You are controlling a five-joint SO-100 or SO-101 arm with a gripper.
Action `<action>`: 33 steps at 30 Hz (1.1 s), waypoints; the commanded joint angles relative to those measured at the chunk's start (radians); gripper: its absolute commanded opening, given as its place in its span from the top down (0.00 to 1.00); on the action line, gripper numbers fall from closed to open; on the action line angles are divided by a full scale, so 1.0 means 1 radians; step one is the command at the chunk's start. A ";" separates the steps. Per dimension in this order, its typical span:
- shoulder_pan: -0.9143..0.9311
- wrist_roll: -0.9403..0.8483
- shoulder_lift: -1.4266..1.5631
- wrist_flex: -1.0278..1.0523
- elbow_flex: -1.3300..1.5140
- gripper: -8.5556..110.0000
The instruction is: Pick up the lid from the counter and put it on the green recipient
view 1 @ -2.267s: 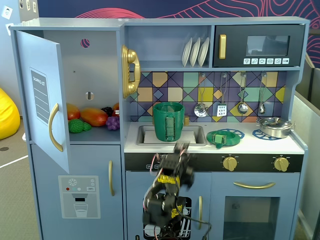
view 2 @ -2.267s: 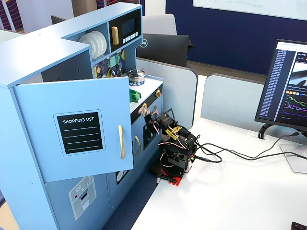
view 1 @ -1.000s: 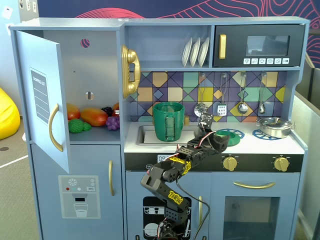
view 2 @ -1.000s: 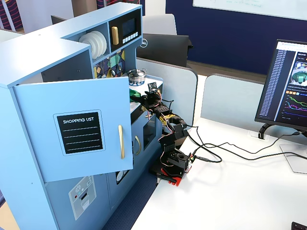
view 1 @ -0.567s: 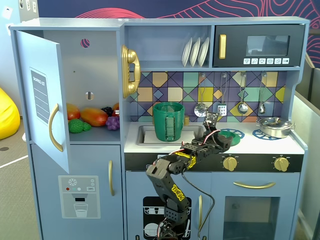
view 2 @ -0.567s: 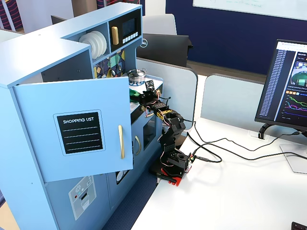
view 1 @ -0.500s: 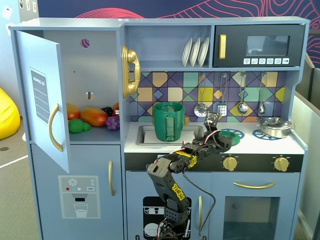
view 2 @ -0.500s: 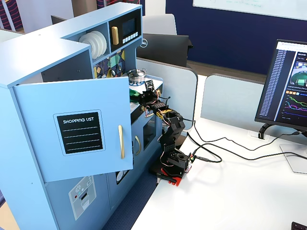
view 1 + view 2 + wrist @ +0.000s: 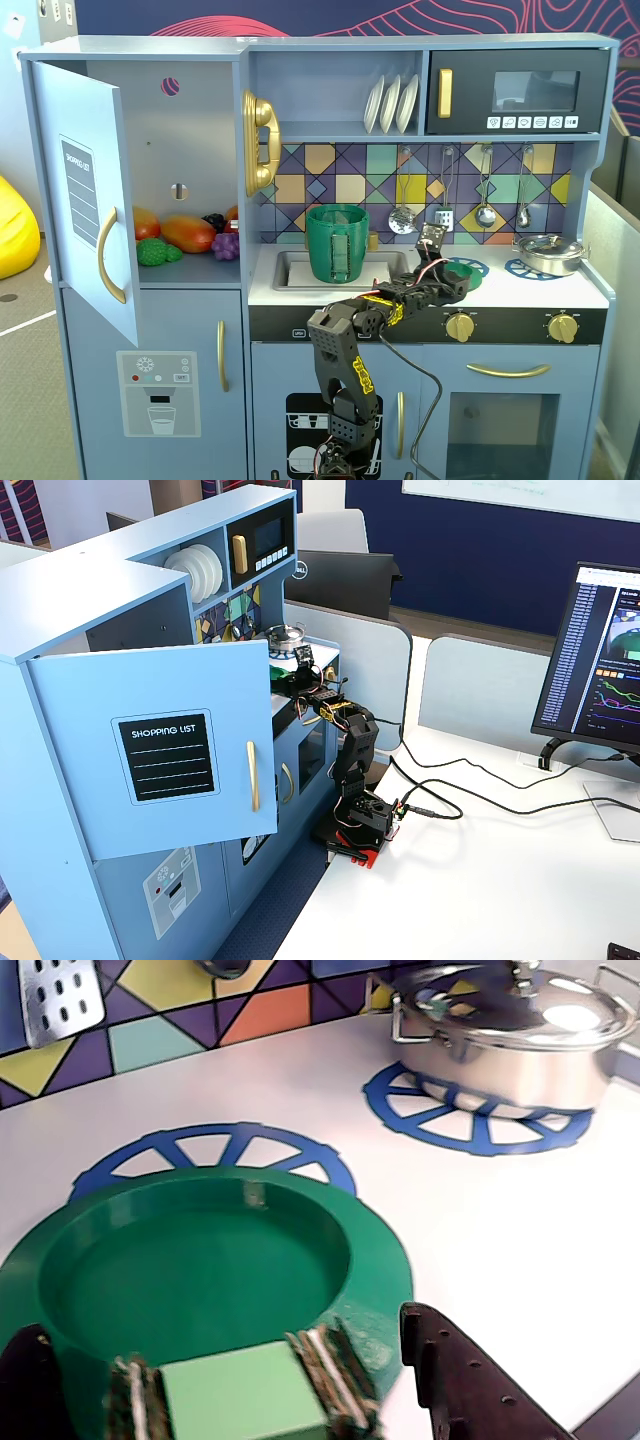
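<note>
Next, my gripper takes hold of the lid by its light green knob to place it on the green recipient (image 9: 337, 243).
The lid (image 9: 200, 1270) is a round green disc with a sunken middle and a light green block at its near edge, lying on a blue burner ring (image 9: 215, 1145). My gripper (image 9: 220, 1332) is open just above the lid's near rim, with its dark fingers (image 9: 465, 1380) either side of the block. In a fixed view the gripper (image 9: 447, 285) covers most of the lid (image 9: 468, 278). The green recipient (image 9: 337, 243) stands upright in the sink, left of the gripper. From the side, in a fixed view, the gripper (image 9: 300, 676) reaches over the counter.
A silver pot (image 9: 510, 1030) with its metal lid sits on the second burner ring, to the right in the wrist view. Utensils hang on the tiled back wall (image 9: 485, 205). The fridge door (image 9: 85, 200) stands open at the left. Stove knobs (image 9: 460, 325) lie below the arm.
The arm has unfolded from low in front of the dishwasher and reached up over the counter. In the last half second the gripper has moved slightly further right, onto the lid.
</note>
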 commanded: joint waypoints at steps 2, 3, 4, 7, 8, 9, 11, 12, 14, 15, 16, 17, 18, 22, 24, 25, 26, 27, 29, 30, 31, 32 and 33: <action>-0.032 -0.017 0.003 -0.037 -0.075 0.80; -0.040 -0.008 0.003 -0.051 -0.069 0.88; -0.046 0.009 0.006 -0.072 -0.060 0.93; -0.054 0.031 0.021 -0.124 -0.032 0.93; -0.058 0.037 0.029 -0.135 -0.028 0.93; -0.058 0.037 0.037 -0.140 -0.026 0.93; -0.057 0.037 0.051 -0.143 -0.032 0.93; -0.055 0.043 0.057 -0.146 -0.041 0.93; -0.054 0.057 0.069 -0.146 -0.075 0.93; -0.052 0.064 0.077 -0.143 -0.095 0.93; -0.051 0.074 0.086 -0.140 -0.120 0.93; -0.049 0.083 0.101 -0.127 -0.143 0.93; -0.049 0.091 0.120 -0.104 -0.169 0.93; -0.054 0.120 0.201 0.000 -0.265 0.93; -0.057 0.135 0.238 0.060 -0.319 0.93; -0.061 0.143 0.255 0.100 -0.350 0.93; -0.067 0.150 0.270 0.144 -0.383 0.93; -0.075 0.156 0.282 0.184 -0.417 0.93; -0.101 0.160 0.304 0.244 -0.471 0.93; -0.118 0.158 0.314 0.268 -0.491 0.93; -0.137 0.150 0.324 0.290 -0.509 0.93; -0.155 0.141 0.331 0.310 -0.520 0.93; -0.173 0.130 0.337 0.330 -0.532 0.93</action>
